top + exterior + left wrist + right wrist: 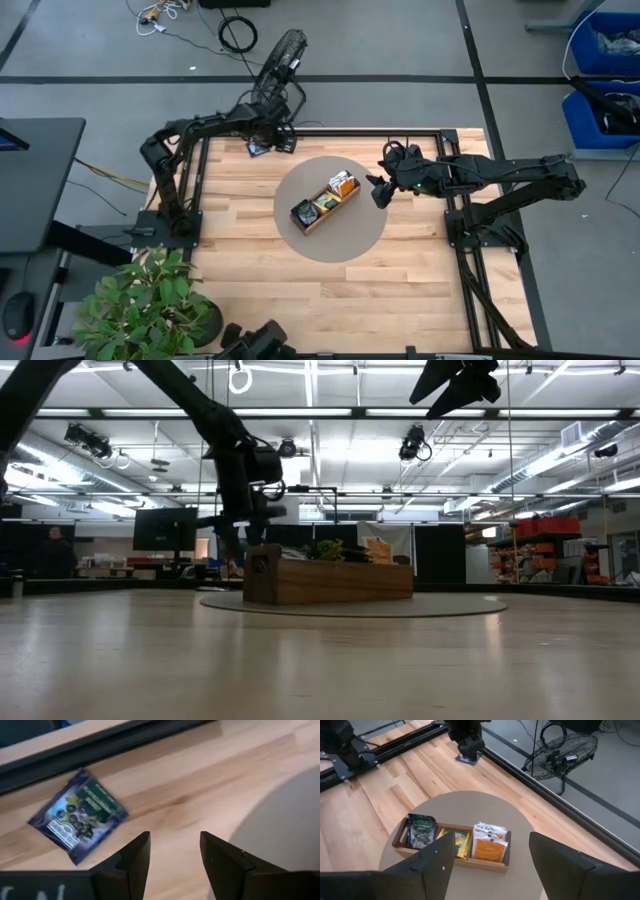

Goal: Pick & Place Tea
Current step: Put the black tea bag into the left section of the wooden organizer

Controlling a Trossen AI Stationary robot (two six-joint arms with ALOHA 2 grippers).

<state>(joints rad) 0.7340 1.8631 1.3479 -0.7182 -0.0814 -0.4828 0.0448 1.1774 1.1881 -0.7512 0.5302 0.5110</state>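
My left gripper grabs the navy tea packet [77,817] by the packet's corner [120,814] beside its green label next, to place the tea.
A dark navy tea packet [77,815] lies flat on the wooden table near its far left edge [257,149]. My left gripper [175,840] hovers open just beside and above it [278,140], pointing steeply down with nothing between its fingers. The brown wooden tray [325,201] stands on a round grey mat [350,240] at the table's middle. It holds navy packets [421,831], yellow-green ones [456,841] and orange-and-white ones [490,842]. My right gripper [491,837] waits open, raised above the table to the tray's right [378,192].
A black frame rail [360,130] runs along the table's far edge, close behind the loose packet. A fan [283,55] stands on the floor beyond it. A potted plant [150,300] sits at the near left corner. Bare wood lies between packet and mat.
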